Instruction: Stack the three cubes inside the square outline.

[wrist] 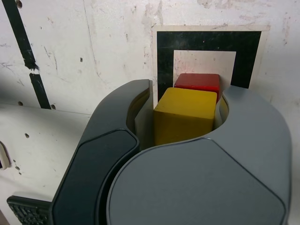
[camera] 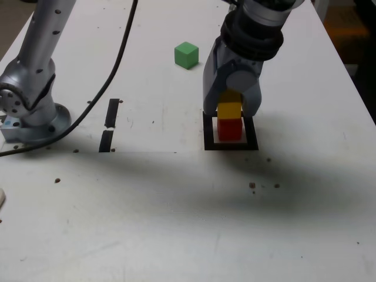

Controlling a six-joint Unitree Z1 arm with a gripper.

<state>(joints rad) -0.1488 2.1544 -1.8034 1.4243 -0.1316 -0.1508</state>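
Note:
The yellow cube's base (camera: pixel 230 117) is still a little above the red cube (camera: pixel 230 129). The yellow cube would drop if I let go now, so I need to lower it onto the red cube before I open my gripper.
In the exterior view the red cube (camera: pixel 230 129) sits inside the square outline (camera: pixel 208 140), a black frame with a white centre. The yellow cube (camera: pixel 230 110) hangs a little above it, and my gripper (camera: pixel 230 104) comes down from above, shut on the yellow cube. The wrist view shows the yellow cube (wrist: pixel 185 115) held between the two grey jaws of the gripper (wrist: pixel 184 123), with the red cube (wrist: pixel 198 80) just under it and the outline (wrist: pixel 211 40) around them. The green cube (camera: pixel 186 55) lies alone on the table, behind and to the exterior view's left of the red cube.
The arm's base (camera: pixel 32 111) stands at the exterior view's left, with a black cable (camera: pixel 120 53) running past it. Two short black tape strips (camera: pixel 110 114) (camera: pixel 106 141) lie between the base and the outline. The white table's edge runs along the exterior view's right.

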